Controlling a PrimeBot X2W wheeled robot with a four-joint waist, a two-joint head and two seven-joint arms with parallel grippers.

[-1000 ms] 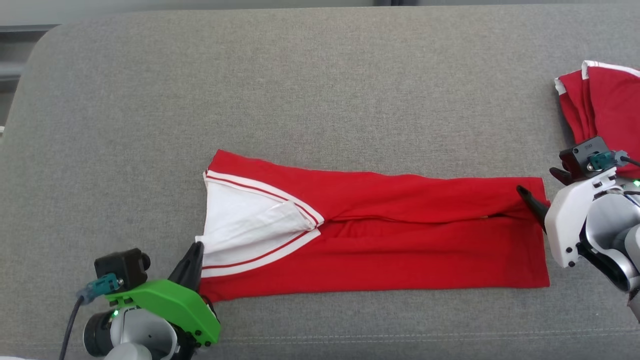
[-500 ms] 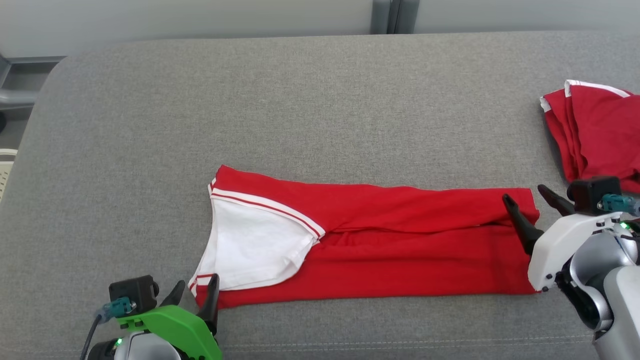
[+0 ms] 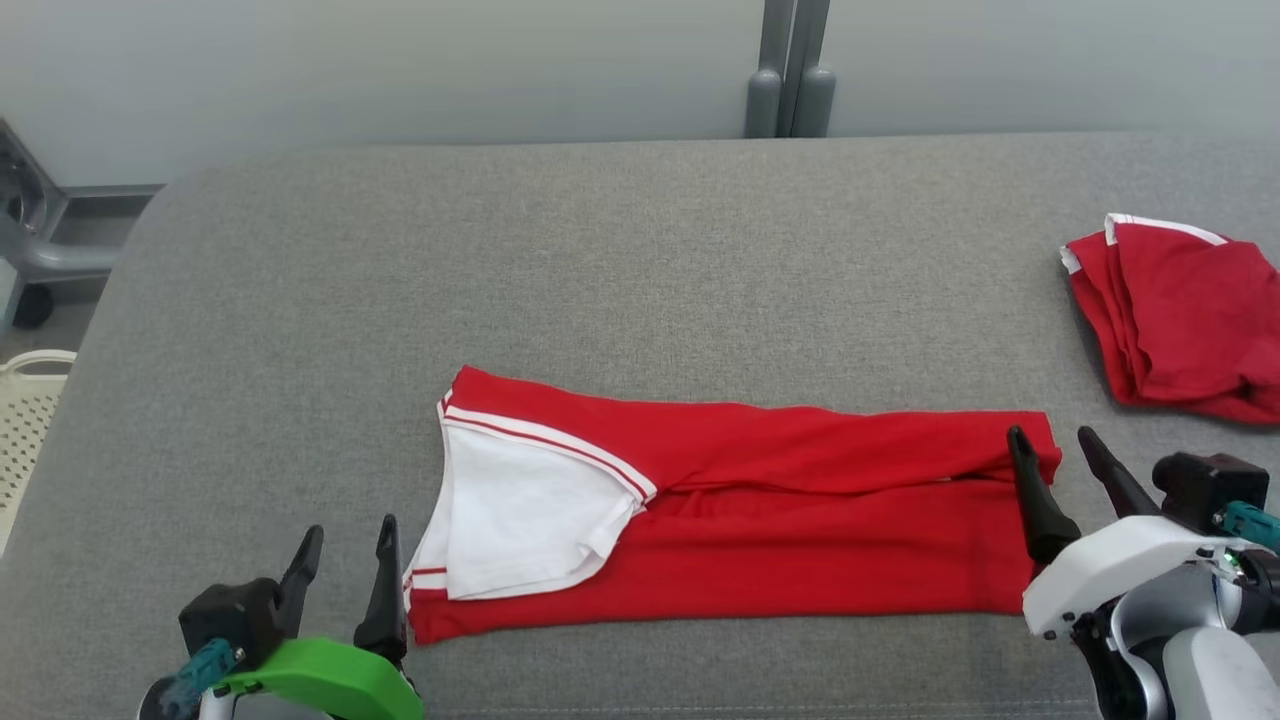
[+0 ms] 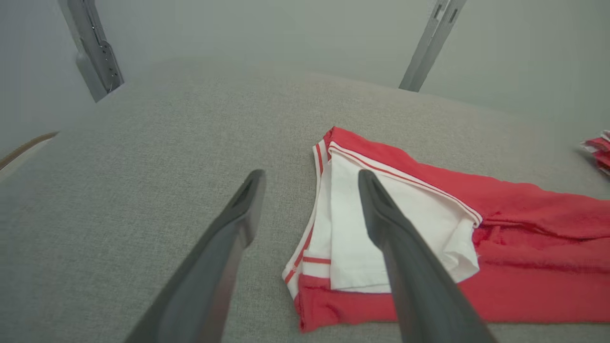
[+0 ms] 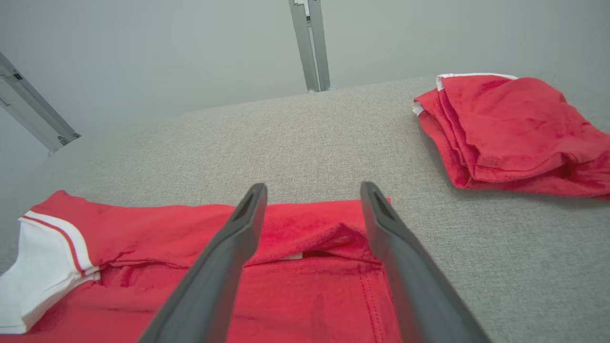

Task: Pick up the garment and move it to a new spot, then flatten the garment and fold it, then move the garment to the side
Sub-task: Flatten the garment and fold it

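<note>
Next, my right gripper pinches the stitched hem [image 5: 370, 264] to move the garment. A small fold [image 5: 343, 231] stands up there while the rest lies flat.
The garment [image 3: 800, 520] is red with a white, red-striped panel at its left end, and it lies folded into a long flat band across the grey cushion [image 3: 600, 260]. My left gripper [image 3: 345, 545] is open just off the band's lower left corner, with nothing between its fingers. The left wrist view shows the garment [image 4: 524, 267] to the right of my left gripper [image 4: 310, 183]. My right gripper [image 3: 1050, 450] is open at the band's right end, one finger over the cloth edge. In the right wrist view the garment [image 5: 305, 286] lies under my right gripper [image 5: 312, 193].
A second folded red garment [image 3: 1180, 320] sits at the cushion's far right, also in the right wrist view [image 5: 505, 128]. A pale basket [image 3: 25, 400] with small round holes stands off the cushion's left edge. A grey post [image 3: 790, 70] rises behind the cushion against the wall.
My left gripper opened, let go of the garment's lower left corner and drew back. The white panel settled flat. The right gripper pulled back slightly. The head camera tilted up, shifting the whole picture down.
</note>
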